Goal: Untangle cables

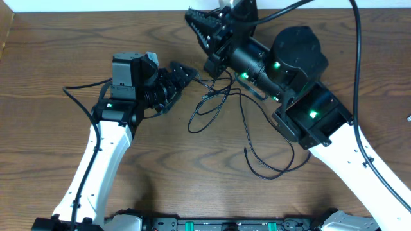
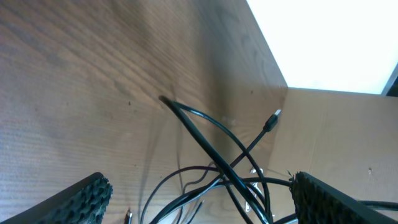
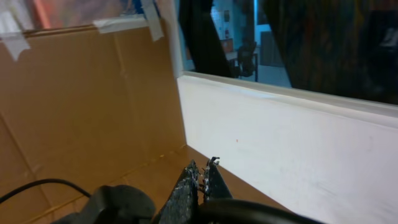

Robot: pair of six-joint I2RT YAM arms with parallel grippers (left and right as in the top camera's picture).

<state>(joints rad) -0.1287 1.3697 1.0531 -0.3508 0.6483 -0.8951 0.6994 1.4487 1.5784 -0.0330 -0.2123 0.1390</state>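
The black cable will be grabbed next by my left gripper, at the bend at the tangle's edge [image 1: 191,129] [image 2: 166,101], so the other cable stays free to untangle.
Several thin black cables [image 1: 221,96] lie tangled on the wooden table between the two arms, and one long loop [image 1: 270,170] trails toward the front. My left gripper [image 1: 183,76] is open and low at the tangle's left edge. In the left wrist view the crossed cables [image 2: 211,149] lie between its fingers [image 2: 81,199], touching neither, and a small plug end [image 2: 273,118] sticks up. My right gripper [image 1: 196,22] is shut, raised at the table's back edge and pointing away from the tangle. In the right wrist view its fingers [image 3: 202,171] are pressed together with a black cable held between them.
A cardboard wall [image 2: 336,137] and a white panel [image 3: 280,143] stand at the table's back edge. One of the tangle's black cables, held by the right fingers, curves close to the right wrist camera. The right arm's body [image 1: 295,70] hangs over the tangle's right side.
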